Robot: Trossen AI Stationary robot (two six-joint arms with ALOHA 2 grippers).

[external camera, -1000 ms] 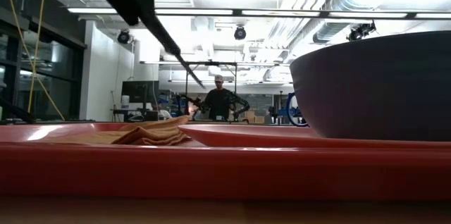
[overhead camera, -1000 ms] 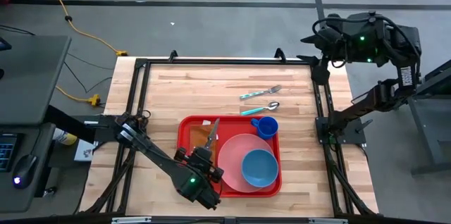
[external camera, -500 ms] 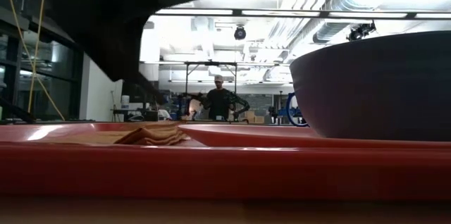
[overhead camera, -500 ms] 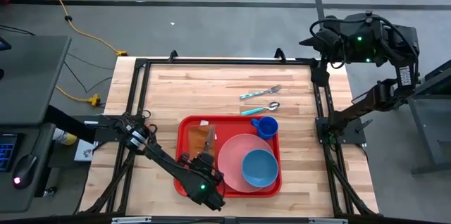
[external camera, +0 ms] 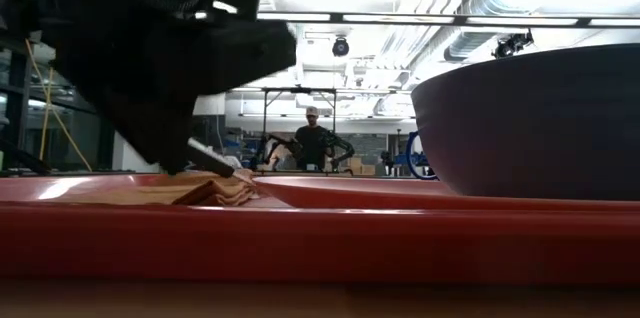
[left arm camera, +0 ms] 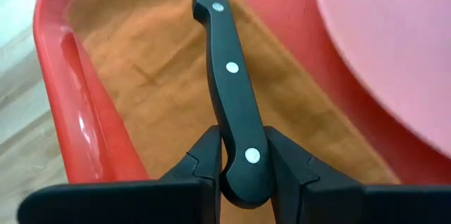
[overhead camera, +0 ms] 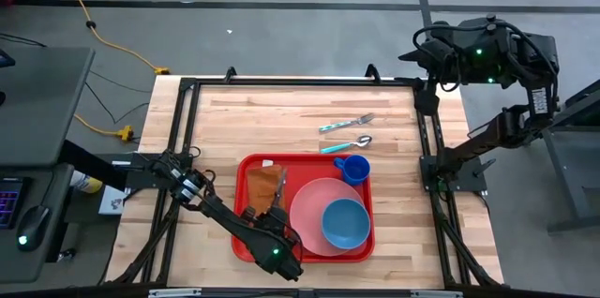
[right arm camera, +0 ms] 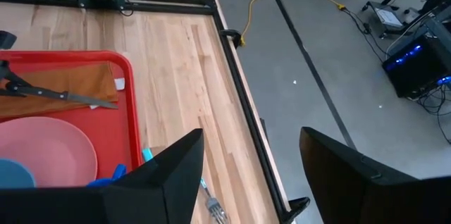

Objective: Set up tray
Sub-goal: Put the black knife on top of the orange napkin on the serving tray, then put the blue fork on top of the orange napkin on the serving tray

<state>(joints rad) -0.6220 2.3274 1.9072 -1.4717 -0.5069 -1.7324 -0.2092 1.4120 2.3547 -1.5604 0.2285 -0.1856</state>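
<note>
The knife's black handle is low over the brown napkin (overhead camera: 262, 178) (left arm camera: 155, 76), so it is time for my left gripper to let go of the knife.
The red tray (overhead camera: 309, 156) lies on the wooden table with a brown napkin (overhead camera: 262, 178) on its left part. A pink plate (overhead camera: 307, 206) carrying a blue bowl (overhead camera: 345, 223) and a blue cup (overhead camera: 353, 168) are also in it. My left gripper (overhead camera: 275, 216) is low over the tray's near left, shut on a black-handled knife (overhead camera: 280, 186) whose blade points toward the far edge over the napkin (left arm camera: 155, 76). My right gripper (right arm camera: 250, 175) hangs open, high beyond the table's far right corner. My left gripper pinches the butt end of the knife's black handle (left arm camera: 244, 155) between its two fingers (left arm camera: 204, 159), on the handle's narrow edges, with the riveted flat side up. The fingers slant down from the tray's near side, in line with the knife. The blade (external camera: 215, 161) slants down toward the napkin. Whether its tip touches I cannot tell.
A fork (overhead camera: 347, 123) and a spoon (overhead camera: 345, 143) with teal handles lie on bare wood beyond the tray's far edge. The bowl (external camera: 530, 123) fills the right of the low view. A person stands far off in the room behind the table.
My left gripper has come down with the knife toward the napkin in the tray, tipping a little. In the low view it has dropped from the top of the picture down to the napkin. It has stayed shut on the handle.
</note>
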